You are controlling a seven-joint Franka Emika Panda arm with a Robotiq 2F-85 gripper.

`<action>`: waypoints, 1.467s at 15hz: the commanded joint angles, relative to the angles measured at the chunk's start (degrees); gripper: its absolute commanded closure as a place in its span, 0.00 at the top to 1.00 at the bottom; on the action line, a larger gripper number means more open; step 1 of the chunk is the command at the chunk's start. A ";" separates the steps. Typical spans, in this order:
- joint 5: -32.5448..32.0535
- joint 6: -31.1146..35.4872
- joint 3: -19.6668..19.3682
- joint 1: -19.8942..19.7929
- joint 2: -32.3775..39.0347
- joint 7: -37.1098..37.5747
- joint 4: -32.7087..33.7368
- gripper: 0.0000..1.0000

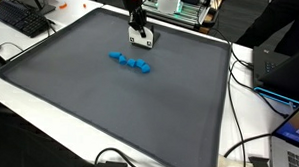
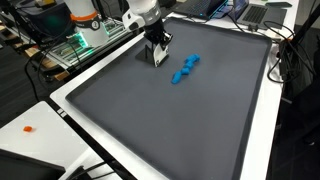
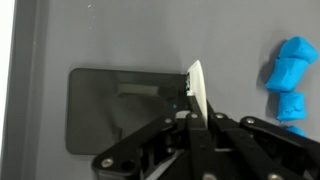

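Observation:
The white piece's lower edge (image 1: 141,45) is touching the flat black pad below my fingers, so my gripper will let go of the white piece.
My gripper (image 1: 140,33) hangs low over the far part of a large dark grey mat (image 1: 89,101). It is shut on a thin white flat piece (image 3: 197,88), held upright on its edge between the fingers (image 3: 195,112). The white piece also shows below the gripper (image 2: 156,48) in both exterior views (image 1: 142,39) (image 2: 159,58). A row of small blue blocks (image 1: 130,63) lies on the mat a short way from the gripper, apart from it. The blocks also show in an exterior view (image 2: 186,69) and at the right edge of the wrist view (image 3: 290,72).
The mat (image 2: 170,120) lies on a white table (image 2: 25,125). A keyboard (image 1: 19,19) sits beyond one mat edge, and a laptop (image 1: 290,73) and cables (image 1: 249,147) beyond another. A small orange item (image 2: 28,128) lies on the table. Equipment stands behind the arm (image 2: 80,30).

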 commanded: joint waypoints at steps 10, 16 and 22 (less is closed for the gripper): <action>-1.77 -0.31 -0.28 0.02 -0.73 1.68 -1.33 0.50; -11.18 -2.08 -0.83 -0.29 -5.86 7.61 -1.73 0.96; -28.29 -10.72 -0.15 -1.68 -11.11 19.05 0.38 1.00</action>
